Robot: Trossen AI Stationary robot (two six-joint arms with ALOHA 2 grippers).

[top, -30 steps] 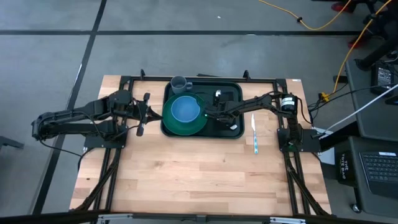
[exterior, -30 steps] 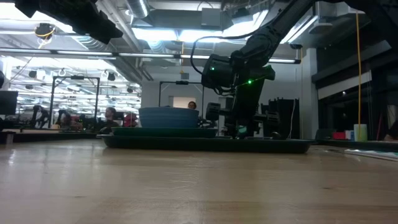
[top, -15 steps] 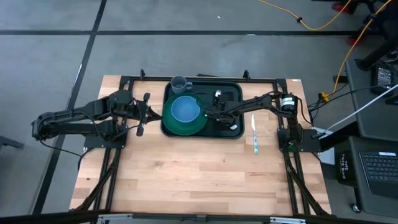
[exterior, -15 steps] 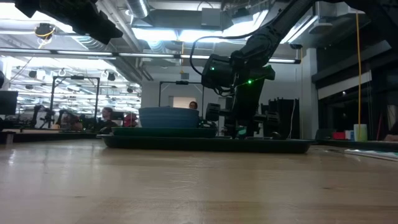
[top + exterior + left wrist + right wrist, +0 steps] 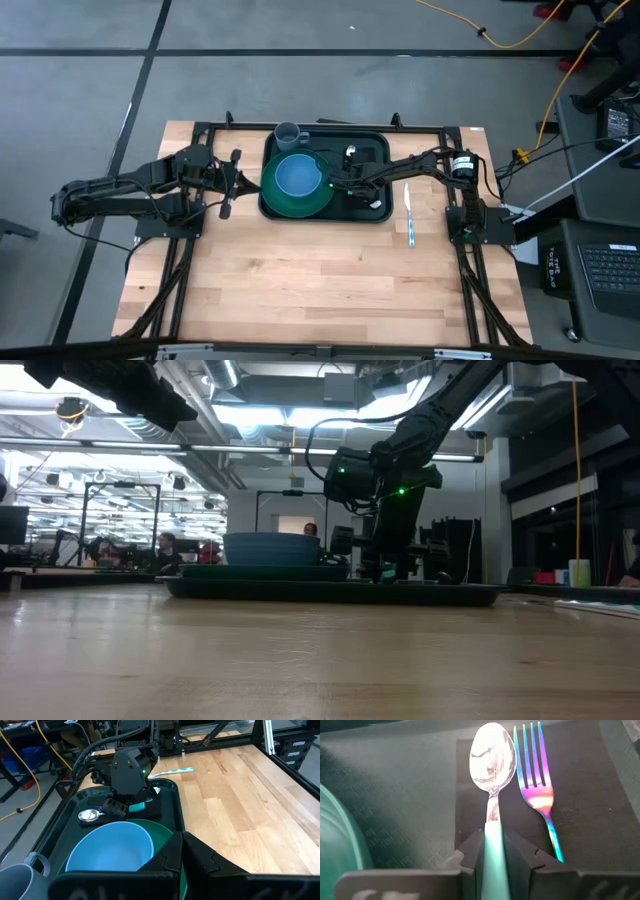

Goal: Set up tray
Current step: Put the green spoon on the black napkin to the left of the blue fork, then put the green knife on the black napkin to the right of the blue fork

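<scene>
The spoon's bowl (image 5: 492, 757) rests on the black napkin beside the fork (image 5: 537, 790), so it is now time for my right gripper to let go of the spoon.
The dark green tray (image 5: 372, 150) lies at the table's far middle. On its left half a blue bowl (image 5: 297, 176) sits in a round green plate (image 5: 290, 203). On its right half a black napkin (image 5: 580, 780) carries an iridescent fork (image 5: 537, 790). Beside the fork lies a teal-handled spoon (image 5: 492, 755), and my right gripper (image 5: 493, 837) is shut on it, low over the tray (image 5: 340, 183). My left gripper (image 5: 243, 182) hangs shut just left of the tray, holding nothing. My right gripper pinches the spoon's teal handle (image 5: 494, 845) between its two fingers. It comes slanting down from the table's right side, with the handle running along the fingers. The spoon points away from the gripper, its bowl low at the napkin's edge next to the fork.
A grey cup (image 5: 288, 133) stands at the tray's far left corner. A teal-handled knife (image 5: 410, 215) lies on the bare wood right of the tray. The near half of the table is open wood (image 5: 320, 290).
</scene>
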